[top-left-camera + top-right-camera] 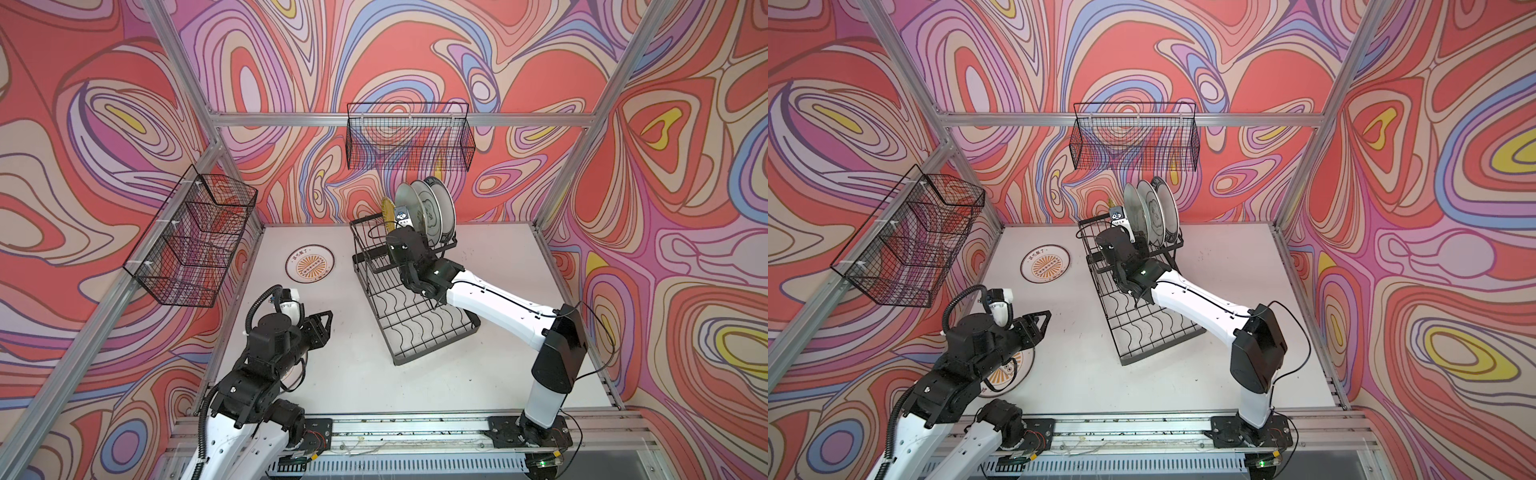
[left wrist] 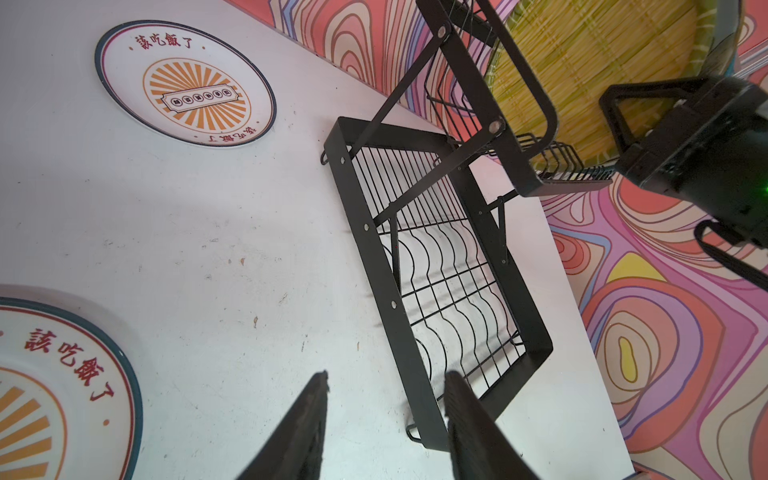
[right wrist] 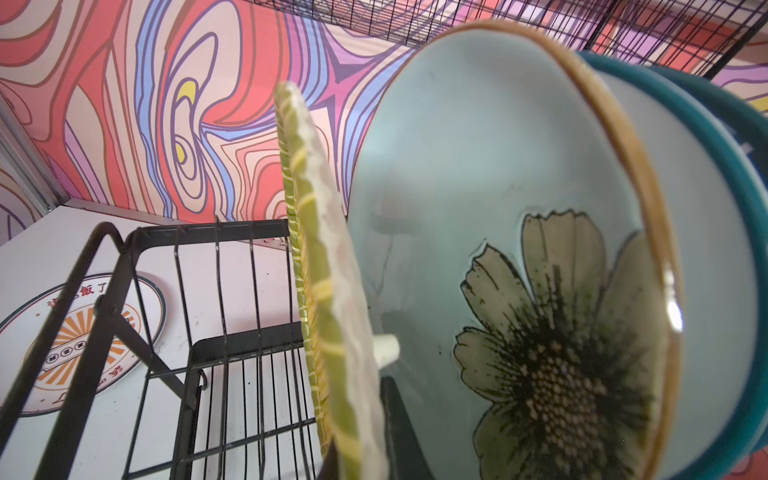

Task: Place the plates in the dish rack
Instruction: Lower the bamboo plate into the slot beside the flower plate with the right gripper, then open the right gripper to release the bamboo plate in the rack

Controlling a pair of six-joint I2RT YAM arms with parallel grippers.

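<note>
The yellow woven plate is upright, its lower edge among the wires of the dish rack's raised shelf, and would stay standing, so my right gripper now releases it.
The black wire dish rack (image 1: 419, 324) stands mid-table, its raised tier at the back. My right gripper (image 1: 397, 222) is shut on the yellow woven plate (image 3: 324, 270), holding it upright over the tier's slots. Right beside it stands the pale green floral plate (image 3: 498, 208), with two more plates (image 1: 436, 208) behind. One sunburst plate (image 1: 310, 263) lies flat on the table left of the rack. A second sunburst plate (image 1: 1013, 374) lies under my left arm. My left gripper (image 2: 386, 376) hangs open and empty above the table, near the rack's front corner (image 2: 419, 415).
A fine-mesh wire basket (image 1: 195, 241) hangs on the left wall and another (image 1: 409, 137) on the back wall above the rack. The right arm (image 1: 498, 303) reaches over the rack's low tray. Aluminium rails edge the table (image 1: 498, 374).
</note>
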